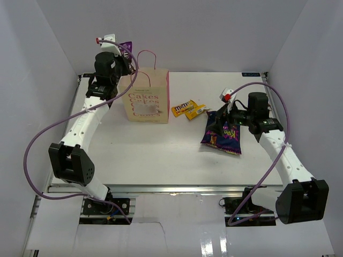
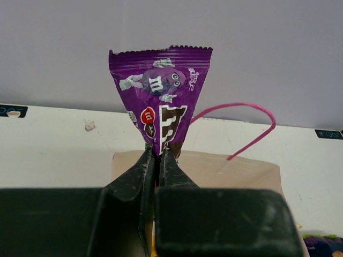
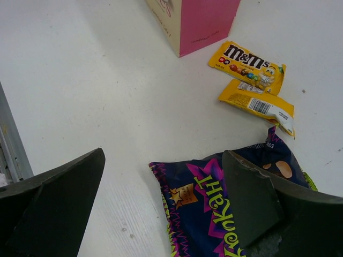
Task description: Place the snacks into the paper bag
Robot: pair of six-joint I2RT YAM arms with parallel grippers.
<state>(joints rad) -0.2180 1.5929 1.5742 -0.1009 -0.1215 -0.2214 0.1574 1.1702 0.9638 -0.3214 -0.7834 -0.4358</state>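
I should pinch the purple chip bag by its side nearest my right arm with my right gripper. The rest of the bag is then free to go into the paper bag (image 1: 147, 96).
My left gripper (image 2: 155, 152) is shut on the small dark purple candy packet (image 2: 163, 93) and holds it upright above the far left corner of the cream paper bag (image 1: 147, 96); the packet also shows in the top view (image 1: 126, 48). The bag's open top (image 2: 214, 171) and a pink handle (image 2: 244, 120) lie just below it. My right gripper (image 3: 163, 176) is open, low over the large purple chip bag (image 3: 214, 209), which lies flat on the table (image 1: 224, 134). Two yellow candy packets (image 1: 188, 109) lie between the bag and the chip bag; they also show in the right wrist view (image 3: 249, 64).
The white table (image 1: 161, 155) is walled by white panels at the back and sides. The paper bag's pink side panel (image 3: 206, 21) stands left of the yellow packets. A metal rail (image 1: 171, 187) runs along the near edge.
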